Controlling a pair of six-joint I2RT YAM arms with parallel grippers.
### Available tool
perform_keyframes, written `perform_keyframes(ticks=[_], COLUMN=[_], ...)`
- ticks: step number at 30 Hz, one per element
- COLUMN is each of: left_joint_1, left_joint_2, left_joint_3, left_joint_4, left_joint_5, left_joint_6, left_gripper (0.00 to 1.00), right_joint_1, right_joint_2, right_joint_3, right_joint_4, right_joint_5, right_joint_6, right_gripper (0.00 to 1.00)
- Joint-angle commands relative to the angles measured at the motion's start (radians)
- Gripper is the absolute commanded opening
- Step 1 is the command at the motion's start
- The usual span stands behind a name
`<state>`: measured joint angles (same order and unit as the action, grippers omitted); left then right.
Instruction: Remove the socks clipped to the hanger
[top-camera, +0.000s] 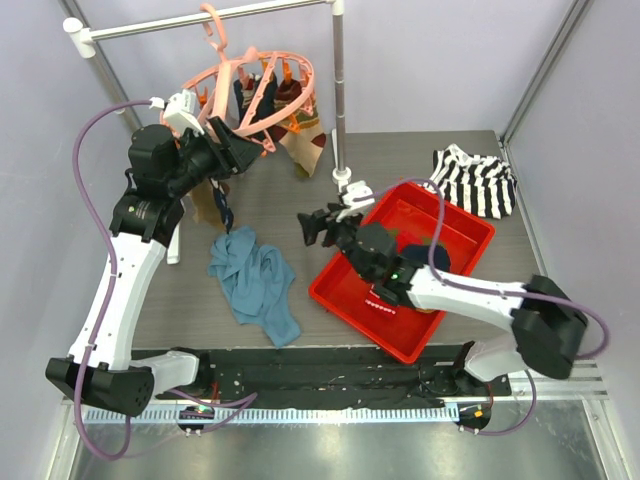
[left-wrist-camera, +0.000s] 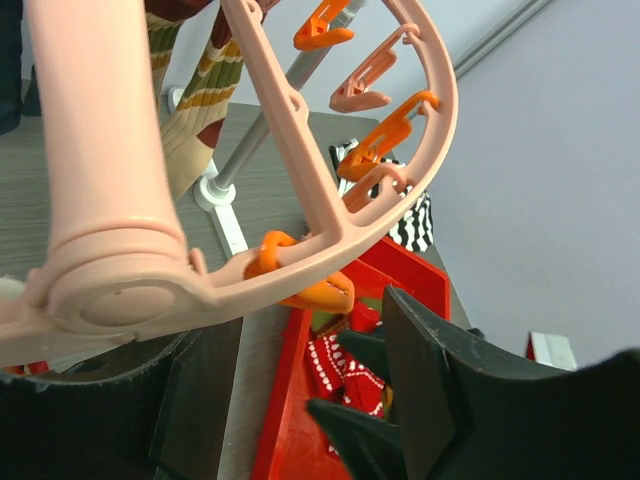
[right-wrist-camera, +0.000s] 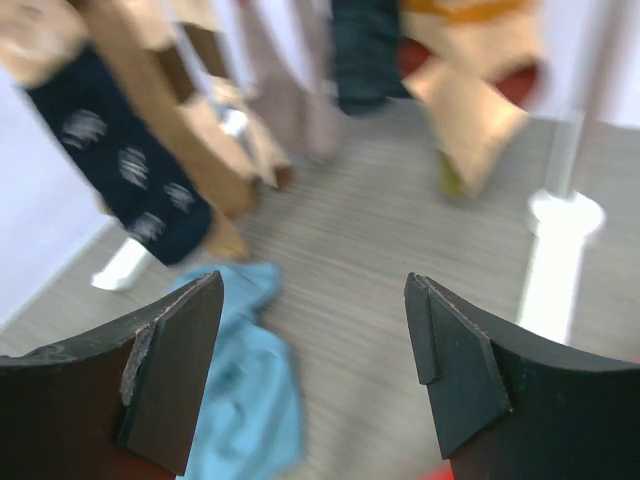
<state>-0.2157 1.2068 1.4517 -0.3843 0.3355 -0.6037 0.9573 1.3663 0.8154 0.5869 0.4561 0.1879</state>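
Observation:
The navy patterned sock should be grabbed next by its free-hanging navy end (top-camera: 223, 207) (right-wrist-camera: 158, 203) with my right gripper, so that its clipped end stays free for removal.
The pink ring hanger (top-camera: 262, 85) hangs by its hook from the rail, with several socks (top-camera: 300, 135) clipped under it. My left gripper (top-camera: 238, 150) is at the ring's near-left rim. In the left wrist view (left-wrist-camera: 292, 318) it is open, with the pink rim (left-wrist-camera: 300, 170) and an orange clip (left-wrist-camera: 305, 290) at fingertip level. A navy patterned sock (top-camera: 226, 212) hangs below it. My right gripper (top-camera: 315, 226) is open and empty over the table, facing the hanging socks (right-wrist-camera: 120, 170); it is also open in the right wrist view (right-wrist-camera: 312, 280). A red-white sock (left-wrist-camera: 350, 365) lies in the red tray (top-camera: 345, 290).
The grey rail (top-camera: 200, 20) and its upright pole (top-camera: 340, 90) stand at the back, with the white foot (top-camera: 350, 188) next to the tray. A blue cloth (top-camera: 255, 285) lies at centre left. A black-and-white striped garment (top-camera: 475, 180) lies at the back right.

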Motion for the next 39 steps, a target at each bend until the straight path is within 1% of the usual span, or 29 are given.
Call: perform_keyframes(ticks=[1,2,3,7,11,15,17,21,23,25,26,27,28,30,31,32,33,34,35,36,39], left_joint_1=[-0.005,-0.005,-0.005,-0.005,-0.005,-0.007,-0.007,-0.008,-0.01,-0.01,-0.01,-0.01,-0.01,-0.008,-0.01,-0.01,-0.01,-0.01,-0.01,-0.01,-0.01], left_joint_2=[-0.021,-0.021,-0.018,-0.007,0.002,0.019,0.033,0.033,0.034,0.033,0.03,0.03,0.027,0.017,0.014,0.007,0.005,0.005,0.01,0.01,0.002], left_joint_3=[0.021,0.025,0.026,0.035,0.052,0.075,0.085,0.084,0.084,0.084,0.085,0.087,0.088,0.09,0.093,0.099,0.122,0.137,0.174,0.188,0.226], left_joint_4=[0.068,0.064,0.056,0.047,0.041,0.05,0.05,0.05,0.051,0.05,0.05,0.042,0.041,0.027,0.019,0.003,-0.043,-0.083,-0.112,-0.158,-0.224], left_joint_5=[0.03,0.028,0.028,0.053,0.077,0.109,0.12,0.12,0.123,0.129,0.129,0.131,0.131,0.131,0.128,0.116,0.099,0.052,0.039,0.031,-0.009], left_joint_6=[-0.002,-0.002,-0.002,-0.001,-0.004,-0.022,-0.027,-0.027,-0.028,-0.028,-0.027,-0.025,-0.021,-0.018,-0.012,-0.01,-0.01,-0.01,-0.008,-0.007,-0.01], left_gripper=[0.62,0.63,0.63,0.64,0.64,0.65,0.65,0.65,0.65,0.66,0.66,0.66,0.66,0.66,0.66,0.66,0.66,0.66,0.66,0.66,0.67], right_joint_1=[0.003,0.004,0.006,0.015,0.04,0.066,0.078,0.097,0.101,0.104,0.104,0.106,0.107,0.107,0.109,0.11,0.11,0.112,0.112,0.11,0.113], right_joint_2=[0.169,0.206,0.274,0.421,0.542,0.641,0.704,0.795,0.844,0.878,0.892,0.918,0.922,0.916,0.906,0.89,0.861,0.847,0.835,0.809,0.754], right_joint_3=[0.134,0.165,0.183,0.307,0.372,0.448,0.511,0.623,0.694,0.749,0.805,0.829,0.862,0.872,0.858,0.846,0.832,0.802,0.788,0.765,0.729], right_joint_4=[0.298,0.364,0.388,0.402,0.529,0.535,0.528,0.53,0.519,0.478,0.462,0.449,0.424,0.397,0.377,0.372,0.372,0.379,0.383,0.381,0.372], right_joint_5=[-0.189,-0.204,-0.217,-0.278,-0.332,-0.361,-0.356,-0.257,-0.241,-0.206,-0.183,-0.144,-0.122,-0.117,-0.147,-0.154,-0.152,-0.145,-0.143,-0.145,-0.151], right_joint_6=[-0.022,-0.025,-0.025,-0.059,-0.129,-0.171,-0.182,-0.214,-0.215,-0.222,-0.226,-0.231,-0.235,-0.229,-0.235,-0.235,-0.234,-0.228,-0.223,-0.219,-0.206], right_gripper=[0.8,0.79,0.78,0.78,0.78,0.78,0.77,0.77,0.77,0.77,0.76,0.73,0.59,0.38,0.23,0.15,0.06,0.01,0.01,0.01,0.01])
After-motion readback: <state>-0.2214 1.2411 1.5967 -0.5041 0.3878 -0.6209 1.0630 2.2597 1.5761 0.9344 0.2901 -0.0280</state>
